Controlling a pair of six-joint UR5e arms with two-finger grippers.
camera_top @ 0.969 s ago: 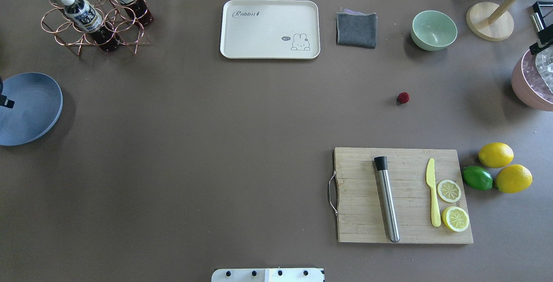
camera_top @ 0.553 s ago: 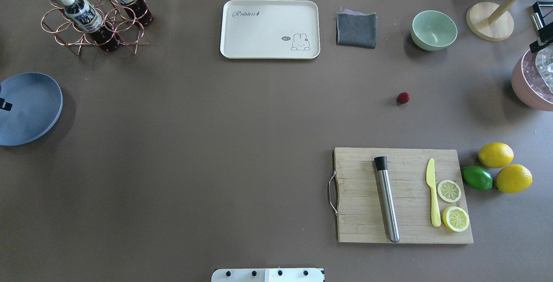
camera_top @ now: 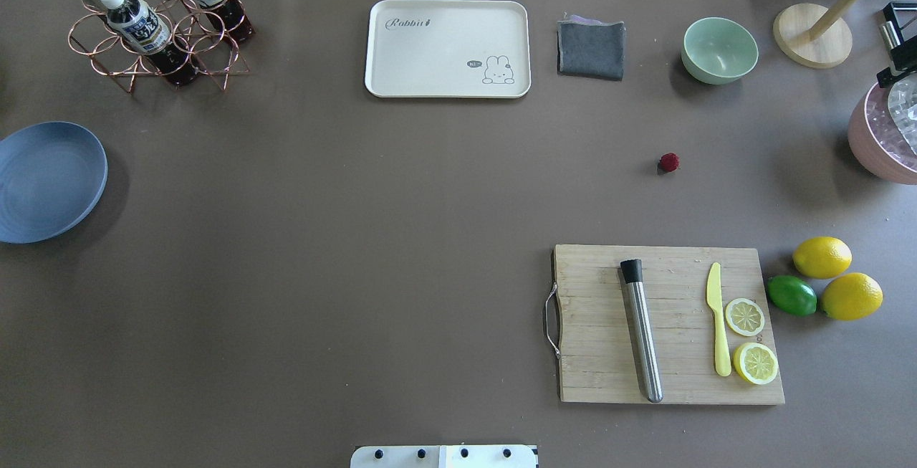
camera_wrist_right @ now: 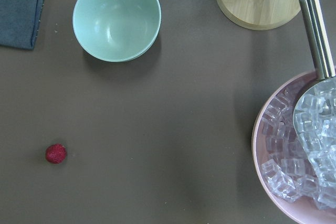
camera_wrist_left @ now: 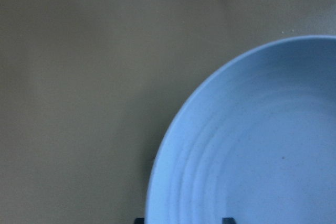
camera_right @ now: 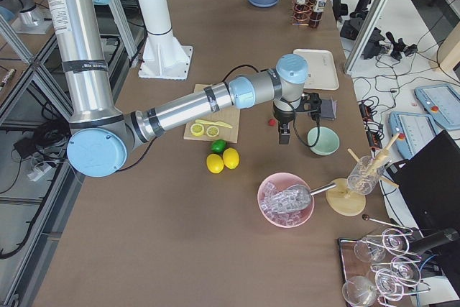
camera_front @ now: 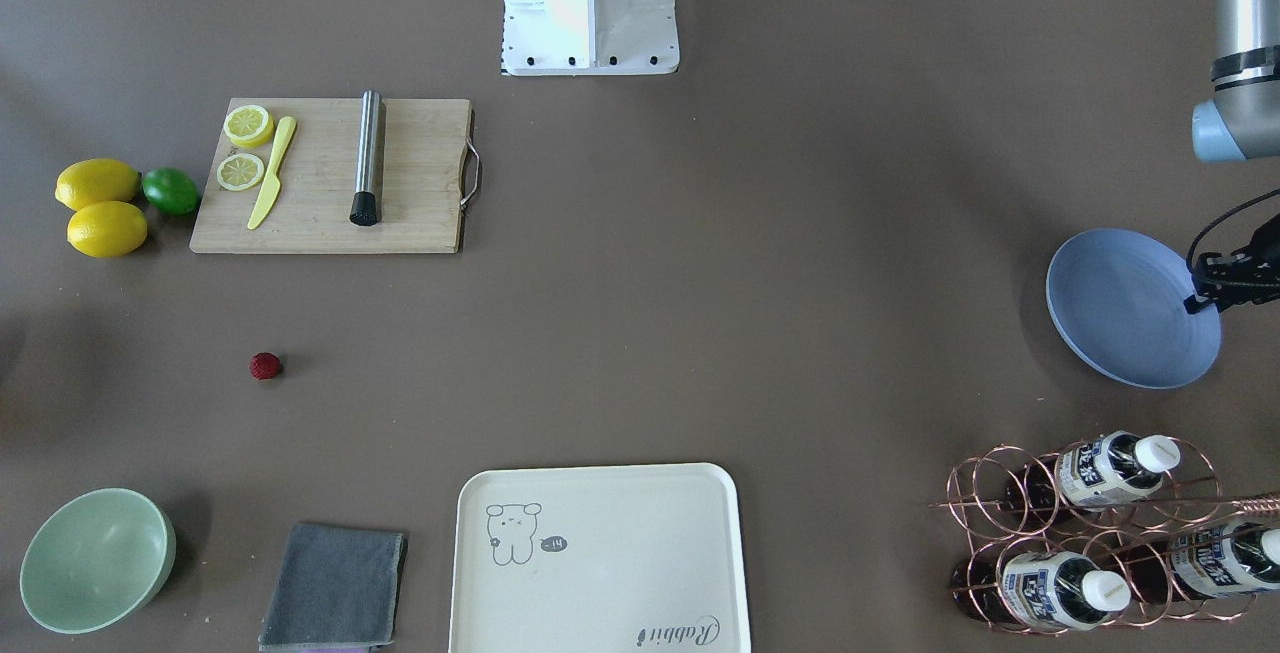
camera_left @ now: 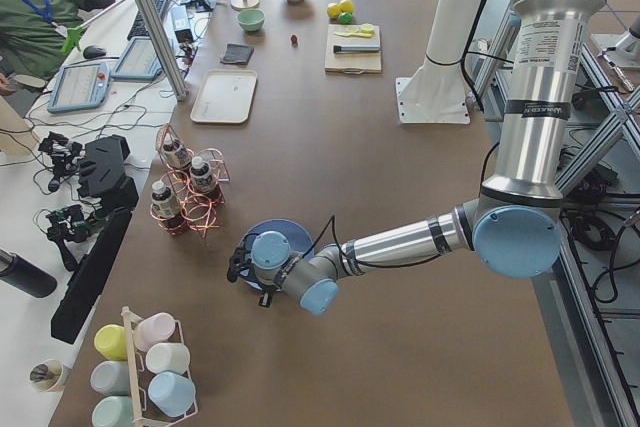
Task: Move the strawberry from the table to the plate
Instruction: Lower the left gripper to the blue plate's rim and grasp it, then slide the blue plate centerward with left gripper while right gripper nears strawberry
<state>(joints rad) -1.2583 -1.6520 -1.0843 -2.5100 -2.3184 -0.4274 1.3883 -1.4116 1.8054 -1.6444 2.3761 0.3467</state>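
Observation:
My left gripper grabs the plate by its rim (camera_front: 1218,324) next, which leaves the blue plate's middle (camera_front: 1132,310) free to receive the strawberry.
The strawberry (camera_top: 669,162) is a small dark red berry lying alone on the table (camera_top: 401,239), right of centre; it also shows low left in the right wrist view (camera_wrist_right: 55,153). Far away at the left edge sits the blue plate (camera_top: 50,181), with nothing on it. My left gripper (camera_front: 1200,295) hangs over the plate's outer rim (camera_wrist_left: 252,145). Its two dark fingertips (camera_wrist_left: 227,220) stand apart, open, holding nothing. My right gripper (camera_right: 284,133) hovers high between the strawberry (camera_right: 272,122) and the green bowl; I cannot tell its state.
A pale green bowl (camera_top: 719,50) and grey cloth (camera_top: 591,48) lie behind the strawberry. A pink bowl of ice (camera_top: 885,135) sits to the right. The cutting board (camera_top: 666,325), lemons and a lime (camera_top: 791,294) lie in front. A cream tray (camera_top: 448,49) and bottle rack (camera_top: 154,24) stand at the back.
The left gripper's dark finger, seen over the plate's left side before, has slid out of the overhead view. The plate sits a touch further right. The strawberry has not moved.

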